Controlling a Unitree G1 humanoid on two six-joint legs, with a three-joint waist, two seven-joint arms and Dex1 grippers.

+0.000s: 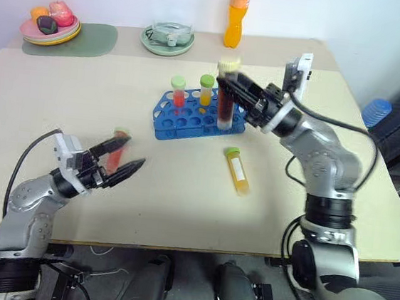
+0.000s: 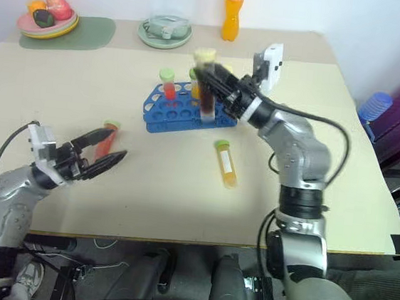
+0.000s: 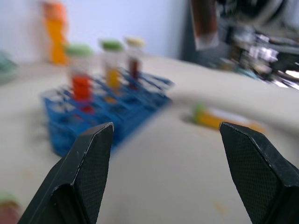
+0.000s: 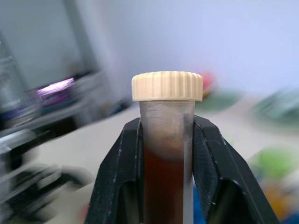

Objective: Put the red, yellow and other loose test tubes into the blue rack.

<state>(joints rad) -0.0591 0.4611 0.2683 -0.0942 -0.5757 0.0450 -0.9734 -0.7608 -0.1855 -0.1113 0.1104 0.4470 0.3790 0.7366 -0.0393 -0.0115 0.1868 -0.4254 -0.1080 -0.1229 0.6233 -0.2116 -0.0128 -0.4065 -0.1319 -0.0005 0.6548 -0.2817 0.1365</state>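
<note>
The dark tube's base [image 1: 224,126] hangs above the blue rack, and the tube would drop if I opened now, so my right gripper should first lower it into the rack.
The blue rack [image 1: 188,124] stands mid-table with a red tube [image 1: 178,94] and a yellow tube [image 1: 205,92] upright in it; the left wrist view adds a dark tube [image 3: 134,58] there. My right gripper [image 1: 228,88] is shut on a dark brown tube [image 4: 167,154] with a cream cap, held upright over the rack's right end. Another yellow tube [image 1: 238,171] lies on the table in front of the rack's right end. A red tube [image 1: 117,153] lies at front left, beside the fingers of my left gripper [image 1: 134,152], which is open and holds nothing.
An orange bottle [image 1: 237,14] stands at the table's far edge, next to a green dish [image 1: 167,40]. A plate of fruit [image 1: 50,27] sits on a green mat [image 1: 90,39] at far left. A blue object [image 1: 376,111] lies off the table's right side.
</note>
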